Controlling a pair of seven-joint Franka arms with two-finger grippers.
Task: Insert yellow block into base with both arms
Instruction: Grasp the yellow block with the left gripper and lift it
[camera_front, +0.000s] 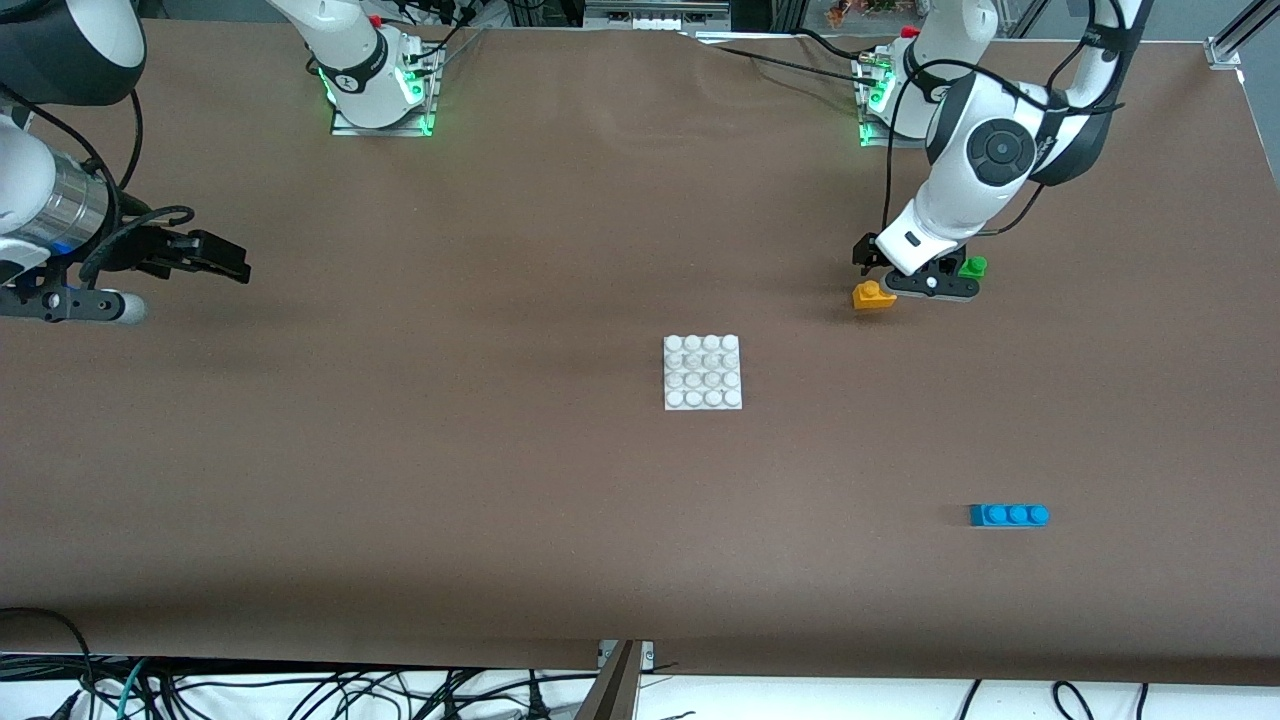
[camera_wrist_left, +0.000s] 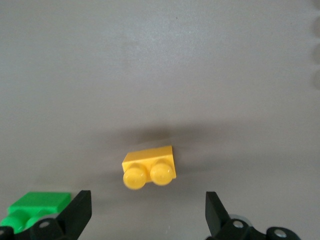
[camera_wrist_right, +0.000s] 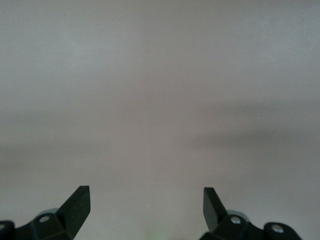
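Note:
I need to insert the yellow block (camera_front: 874, 295) into the white base, so I should grab it by the sides of its short end with my left gripper next.
The yellow block (camera_front: 874, 295) lies on the table toward the left arm's end, studs up. In the left wrist view the yellow block (camera_wrist_left: 149, 167) lies just ahead of the open fingers, not between them. My left gripper (camera_front: 903, 279) hangs low over the table right beside the block; it is open and empty (camera_wrist_left: 147, 212). The white base (camera_front: 703, 372) lies flat at the table's middle, nearer to the front camera than the block. My right gripper (camera_front: 232, 262) waits over the right arm's end of the table, open and empty (camera_wrist_right: 146, 207), with only bare table under it.
A green brick (camera_front: 973, 267) lies close by the left gripper, on the side away from the yellow block; it also shows in the left wrist view (camera_wrist_left: 35, 207). A blue three-stud brick (camera_front: 1009, 515) lies nearer to the front camera, toward the left arm's end.

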